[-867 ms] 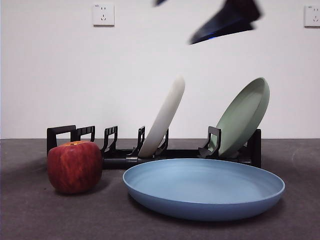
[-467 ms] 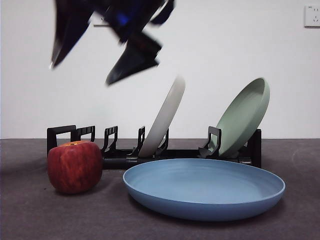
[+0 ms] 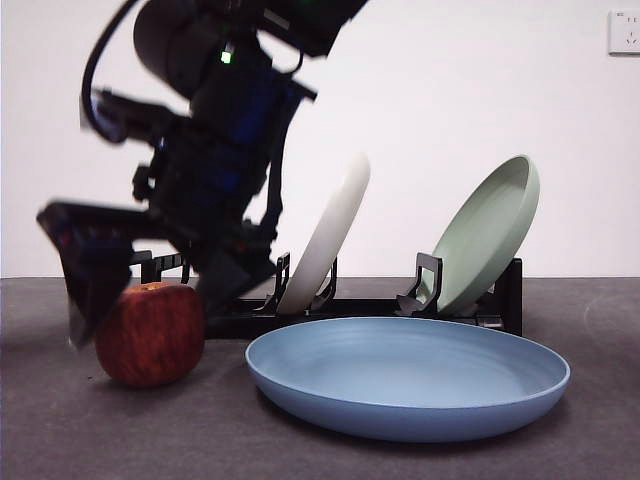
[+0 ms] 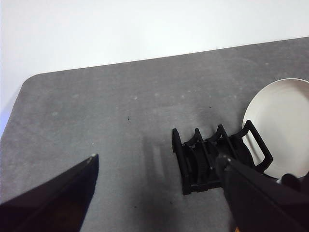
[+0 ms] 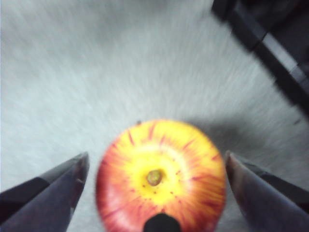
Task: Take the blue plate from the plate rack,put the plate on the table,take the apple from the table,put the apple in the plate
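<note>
The dark red apple (image 3: 150,340) has to go in the blue plate (image 3: 408,375). My right gripper needs to grip the apple by its round sides next.
The dark red apple (image 3: 150,340) stands on the grey table (image 3: 60,430), left of the blue plate (image 3: 408,375), which lies flat in front of the black plate rack (image 3: 340,308). My right gripper (image 3: 148,318) has come down over the apple, open, with one jaw on each side of it. In the right wrist view the apple (image 5: 159,179) shows its yellow top between the open jaws of that gripper (image 5: 155,155); I cannot tell whether they touch it. My left gripper (image 4: 158,162) is open and empty, high above the rack's end (image 4: 212,159).
A cream-white plate (image 3: 325,235) and a sage-green plate (image 3: 487,235) lean in the rack behind the blue plate. The cream plate also shows in the left wrist view (image 4: 282,125). A white wall stands behind the table.
The right arm has swung from the upper right to the left and dropped down, bringing its open jaws around the apple. The plates, apple and rack have not moved.
</note>
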Motion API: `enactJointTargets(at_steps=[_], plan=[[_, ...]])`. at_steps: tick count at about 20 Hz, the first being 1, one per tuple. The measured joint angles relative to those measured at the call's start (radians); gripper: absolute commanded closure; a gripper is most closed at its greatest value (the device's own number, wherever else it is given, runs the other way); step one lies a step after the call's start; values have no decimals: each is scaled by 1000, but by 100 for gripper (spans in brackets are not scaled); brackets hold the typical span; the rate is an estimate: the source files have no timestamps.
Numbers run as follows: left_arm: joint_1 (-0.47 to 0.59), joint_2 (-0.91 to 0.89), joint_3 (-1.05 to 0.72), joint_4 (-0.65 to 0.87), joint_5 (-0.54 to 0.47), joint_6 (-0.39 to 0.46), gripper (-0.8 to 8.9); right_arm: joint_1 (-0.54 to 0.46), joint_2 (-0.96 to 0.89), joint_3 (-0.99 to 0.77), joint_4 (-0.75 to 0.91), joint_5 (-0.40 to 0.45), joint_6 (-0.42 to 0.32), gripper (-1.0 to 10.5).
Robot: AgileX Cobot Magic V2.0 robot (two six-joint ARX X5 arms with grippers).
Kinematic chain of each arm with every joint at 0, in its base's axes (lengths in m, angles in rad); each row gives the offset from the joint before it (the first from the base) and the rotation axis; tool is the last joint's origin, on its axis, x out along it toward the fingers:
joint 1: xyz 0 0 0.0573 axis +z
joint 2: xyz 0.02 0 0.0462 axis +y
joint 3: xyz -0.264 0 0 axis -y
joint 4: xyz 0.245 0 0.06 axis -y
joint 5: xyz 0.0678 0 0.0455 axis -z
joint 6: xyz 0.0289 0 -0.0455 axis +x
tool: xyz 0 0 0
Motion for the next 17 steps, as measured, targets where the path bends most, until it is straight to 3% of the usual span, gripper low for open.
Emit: enactJointTargets(at_steps=[1,4,9,17], plan=[[0,0,0,-3,0,0,405,0,13,0,0,0,0,547],[0,0,0,-24,0,0,405,2,23,0,-4,1,0,973],[0,0,0,-29,0,0,405,13,-5,0,-20,3,0,956],[0,3,0,-11,56,0,406,-23,-407,0,-231,0,-1,956]])
